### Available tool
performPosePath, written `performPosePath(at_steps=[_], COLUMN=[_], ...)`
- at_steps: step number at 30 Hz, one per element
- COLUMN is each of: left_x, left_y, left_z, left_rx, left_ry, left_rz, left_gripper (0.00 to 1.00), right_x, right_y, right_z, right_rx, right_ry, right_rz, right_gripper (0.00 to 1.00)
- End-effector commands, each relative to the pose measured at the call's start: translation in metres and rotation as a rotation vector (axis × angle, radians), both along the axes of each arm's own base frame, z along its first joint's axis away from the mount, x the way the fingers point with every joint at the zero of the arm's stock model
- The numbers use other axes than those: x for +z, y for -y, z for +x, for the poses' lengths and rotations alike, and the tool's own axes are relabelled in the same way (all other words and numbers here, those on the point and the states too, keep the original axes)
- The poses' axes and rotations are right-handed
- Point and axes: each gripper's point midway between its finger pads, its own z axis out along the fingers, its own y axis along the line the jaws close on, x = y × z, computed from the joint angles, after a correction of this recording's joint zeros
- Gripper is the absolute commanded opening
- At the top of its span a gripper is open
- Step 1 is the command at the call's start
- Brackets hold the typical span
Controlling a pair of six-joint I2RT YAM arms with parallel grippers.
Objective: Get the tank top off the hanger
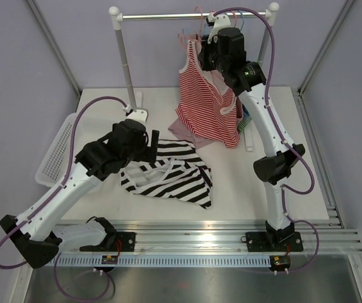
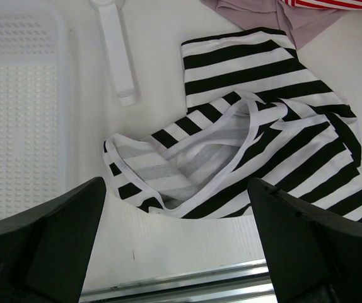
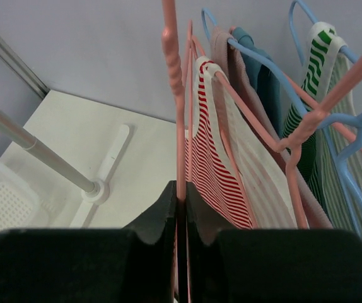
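Note:
The black-and-white tank top would stay on the tabletop if I lifted my left gripper now. The gripper's fingers are wide open above the cloth.
A black-and-white striped tank top (image 1: 171, 173) lies crumpled on the table, off any hanger. My left gripper (image 1: 151, 146) hovers at its left edge, wide open and empty; in the left wrist view the top (image 2: 275, 126) lies beyond the open gripper (image 2: 178, 240). Up at the rail (image 1: 168, 15), my right gripper (image 1: 201, 47) is shut on a thin pink hanger (image 3: 171, 63), pinched between the jaws of the right gripper (image 3: 180, 196). The stretch of that hanger in view is bare. A red-and-white striped tank top (image 3: 212, 164) hangs just right of it.
A white perforated basket (image 1: 58, 151) sits at the table's left edge. The rack's white foot (image 2: 118, 50) lies beside it. More garments hang on blue hangers (image 3: 256, 63), among them a green-striped one (image 3: 313, 69). A mauve garment (image 1: 184, 129) droops onto the table under the rail.

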Motion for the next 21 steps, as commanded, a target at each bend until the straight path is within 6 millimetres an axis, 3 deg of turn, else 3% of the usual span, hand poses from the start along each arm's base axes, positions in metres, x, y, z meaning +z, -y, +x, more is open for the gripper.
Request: performPosePath(at_steps=[1, 6, 7, 9, 10, 11, 12, 13, 14, 15, 16, 17, 18, 19, 20, 21], left_x=[0.008, -0.012, -0.026, -0.037, -0.055, -0.063, -0.067, -0.079, -0.093, -0.103, -0.111, -0.127, -0.134, -0.14, -0.156, -0.163], left_y=[0.024, 0.067, 0.075, 0.091, 0.097, 0.103, 0.11, 0.114, 0.121, 0.124, 0.128, 0.132, 0.134, 0.137, 0.138, 0.14], left_z=[0.012, 0.019, 0.018, 0.021, 0.021, 0.02, 0.023, 0.022, 0.024, 0.024, 0.023, 0.024, 0.023, 0.022, 0.022, 0.019], left_rx=[0.024, -0.056, -0.077, -0.107, -0.116, -0.131, -0.139, -0.148, -0.157, -0.16, -0.166, -0.167, -0.171, -0.169, -0.165, -0.167], left_ry=[0.056, 0.029, 0.004, -0.004, -0.039, -0.056, -0.055, -0.074, -0.095, -0.113, -0.133, -0.173, -0.19, -0.205, -0.235, -0.251], left_rz=[-0.069, -0.13, -0.115, -0.127, -0.103, -0.102, -0.108, -0.094, -0.08, -0.07, -0.062, -0.039, -0.028, -0.022, 0.006, 0.012], left_gripper=[0.99, 0.99, 0.99, 0.99, 0.99, 0.99, 0.99, 0.99, 0.99, 0.99, 0.99, 0.99, 0.99, 0.99, 0.99, 0.99], right_x=[0.049, 0.067, 0.083, 0.08, 0.097, 0.087, 0.106, 0.108, 0.087, 0.109, 0.108, 0.088, 0.103, 0.085, 0.097, 0.094], right_y=[0.005, 0.009, 0.013, 0.017, 0.02, 0.021, 0.031, 0.035, 0.036, 0.05, 0.053, 0.052, 0.063, 0.062, 0.071, 0.072], right_z=[-0.022, -0.048, -0.061, -0.07, -0.091, -0.097, -0.119, -0.128, -0.131, -0.157, -0.167, -0.173, -0.197, -0.204, -0.225, -0.233], right_rx=[0.022, 0.068, 0.08, 0.08, 0.123, 0.137, 0.143, 0.148, 0.15, 0.15, 0.162, 0.175, 0.187, 0.209, 0.222, 0.234], right_ry=[0.1, 0.111, 0.135, 0.118, 0.144, 0.116, 0.153, 0.155, 0.112, 0.166, 0.167, 0.125, 0.167, 0.13, 0.17, 0.17], right_rz=[0.043, 0.07, 0.086, 0.086, 0.105, 0.093, 0.111, 0.116, 0.1, 0.13, 0.136, 0.128, 0.152, 0.148, 0.17, 0.174], right_gripper=[0.24, 0.47, 0.53, 0.61, 0.69, 0.91, 0.99, 1.0, 0.99, 0.99, 0.99, 1.0, 0.99, 1.0, 0.99, 0.99])
